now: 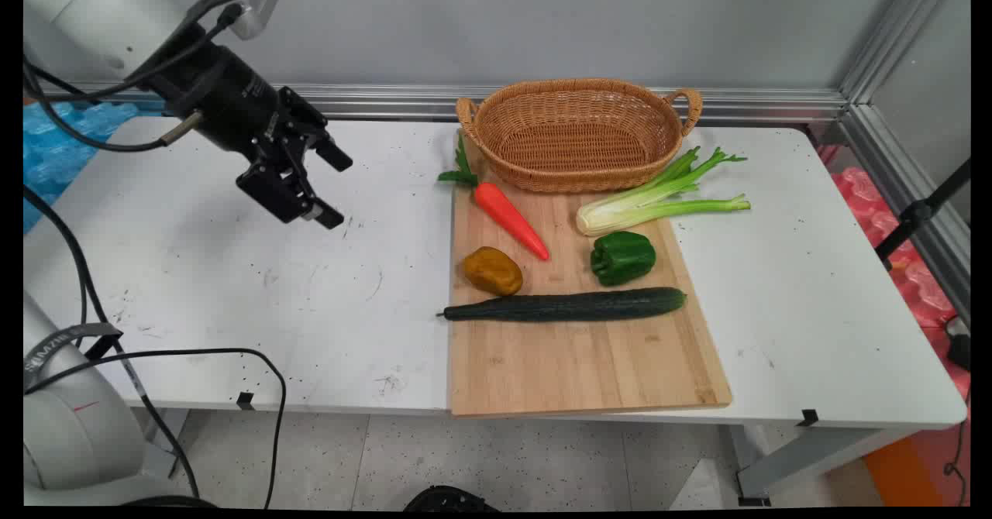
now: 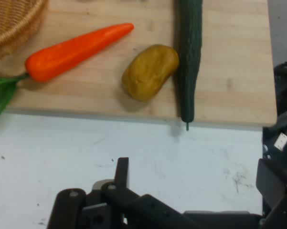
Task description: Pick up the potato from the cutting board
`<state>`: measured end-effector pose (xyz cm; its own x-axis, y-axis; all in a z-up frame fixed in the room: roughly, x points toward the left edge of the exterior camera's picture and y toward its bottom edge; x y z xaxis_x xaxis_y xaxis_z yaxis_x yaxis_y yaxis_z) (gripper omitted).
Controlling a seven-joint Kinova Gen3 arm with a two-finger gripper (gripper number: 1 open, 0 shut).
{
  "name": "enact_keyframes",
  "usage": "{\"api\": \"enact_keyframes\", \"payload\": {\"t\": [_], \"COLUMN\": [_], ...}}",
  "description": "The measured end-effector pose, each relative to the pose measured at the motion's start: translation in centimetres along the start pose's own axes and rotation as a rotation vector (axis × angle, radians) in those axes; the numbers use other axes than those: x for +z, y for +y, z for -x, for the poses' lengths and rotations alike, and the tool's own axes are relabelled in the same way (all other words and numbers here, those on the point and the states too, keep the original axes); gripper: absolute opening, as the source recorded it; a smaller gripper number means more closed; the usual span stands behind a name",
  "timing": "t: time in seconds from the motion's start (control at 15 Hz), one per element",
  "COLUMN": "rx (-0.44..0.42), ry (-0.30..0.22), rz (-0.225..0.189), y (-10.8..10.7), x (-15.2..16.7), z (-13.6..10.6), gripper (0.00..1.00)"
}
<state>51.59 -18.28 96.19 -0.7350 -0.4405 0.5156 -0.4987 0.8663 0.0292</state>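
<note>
My gripper grabs the brown potato [image 1: 493, 270] by its long rounded sides next. Then it puts the potato into the wicker basket [image 1: 578, 138].
My gripper [image 1: 339, 192] hangs open and empty above the left part of the white table [image 1: 232, 294], pointing right toward a wooden cutting board [image 1: 573, 364]. On the board lie an orange carrot [image 1: 511, 221], a brown potato [image 1: 493, 270], a long dark cucumber [image 1: 566, 305], a green pepper [image 1: 622, 257] and a celery stalk [image 1: 659, 201]. In the hand view the potato [image 2: 150, 71] sits ahead of my gripper [image 2: 199, 174], between the carrot [image 2: 76, 51] and the cucumber [image 2: 190, 52], just past the board's edge [image 2: 229, 102].
An empty wicker basket [image 1: 577, 170] stands at the board's far end; its corner shows in the hand view [image 2: 9, 21]. Black cables [image 1: 256, 379] hang over the table's front left edge. A metal frame [image 1: 891, 147] runs along the back and right.
</note>
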Motion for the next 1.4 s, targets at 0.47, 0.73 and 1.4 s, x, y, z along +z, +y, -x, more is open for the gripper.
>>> {"api": "enact_keyframes", "payload": {"t": [0.47, 0.73, 1.4], "rx": [0.015, 0.033, 0.087], "ry": [0.059, 0.079, 0.104], "rz": [-0.032, -0.038, -0.042], "y": [-0.5, -0.9, -2.1], "x": [-0.7, -0.5, 3.2], "z": [-1.0, -1.7, -5.4], "gripper": [1.00, 1.00, 1.00]}}
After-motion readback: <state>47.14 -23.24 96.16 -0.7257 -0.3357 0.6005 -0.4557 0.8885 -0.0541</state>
